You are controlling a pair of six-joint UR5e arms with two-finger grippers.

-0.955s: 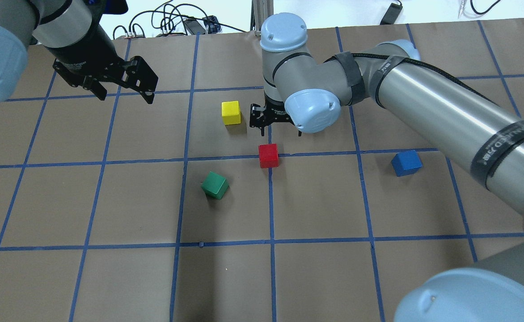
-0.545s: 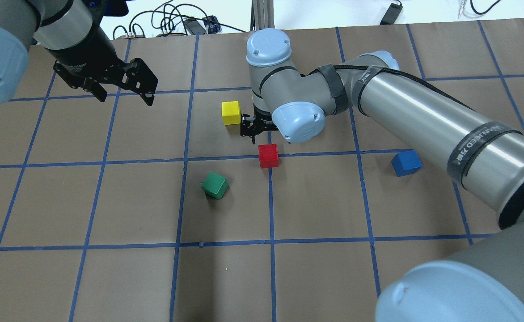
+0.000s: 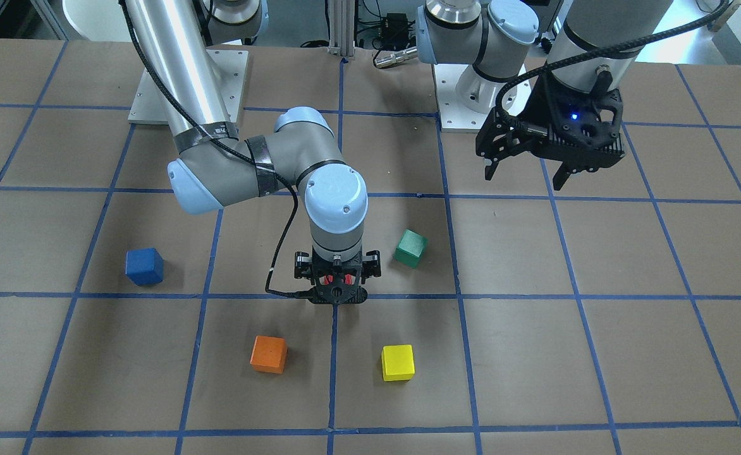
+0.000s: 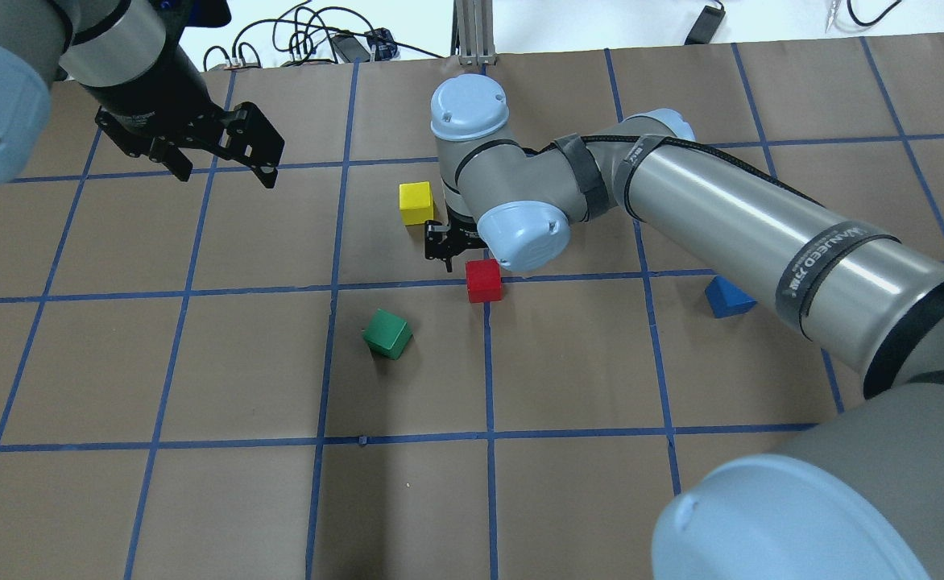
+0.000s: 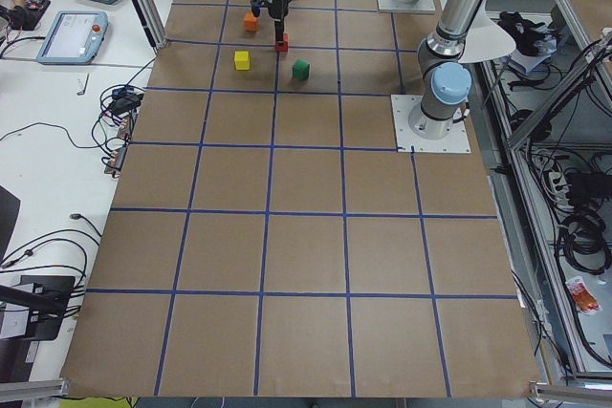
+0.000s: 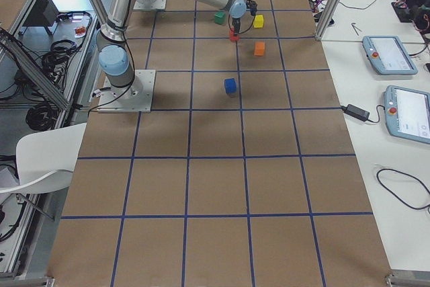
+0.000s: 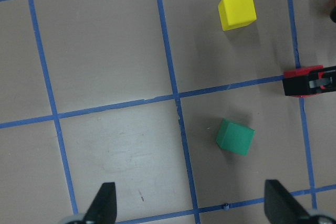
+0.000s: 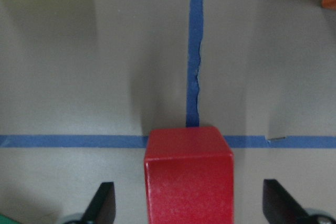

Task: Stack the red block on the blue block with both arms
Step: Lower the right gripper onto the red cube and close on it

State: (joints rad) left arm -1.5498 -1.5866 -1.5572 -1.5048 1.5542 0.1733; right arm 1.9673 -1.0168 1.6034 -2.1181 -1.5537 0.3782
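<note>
My right gripper needs to stack the red block on the blue block (image 3: 144,265), so it next needs to grab the red block by its opposite sides.
The red block (image 4: 484,280) sits on a blue tape crossing near the table's middle. My right gripper (image 3: 337,287) hangs low right over it, open. In the right wrist view the red block (image 8: 189,177) lies between the two spread fingertips (image 8: 105,203), with gaps on both sides. The blue block (image 3: 144,265) stands apart on the robot's right; in the overhead view the blue block (image 4: 726,300) is half hidden by the right forearm. My left gripper (image 4: 226,171) is open and empty, held high over the far left.
A yellow block (image 4: 416,201) sits just beyond the right gripper. A green block (image 4: 387,333) lies tilted, nearer and to the left of the red one. An orange block (image 3: 268,353) shows in the front view, hidden by the right arm in the overhead view.
The right arm has swung left and nearer, bringing its open gripper from beside the yellow block to over the red block. Its forearm now covers part of the blue block. The left arm has not moved.
</note>
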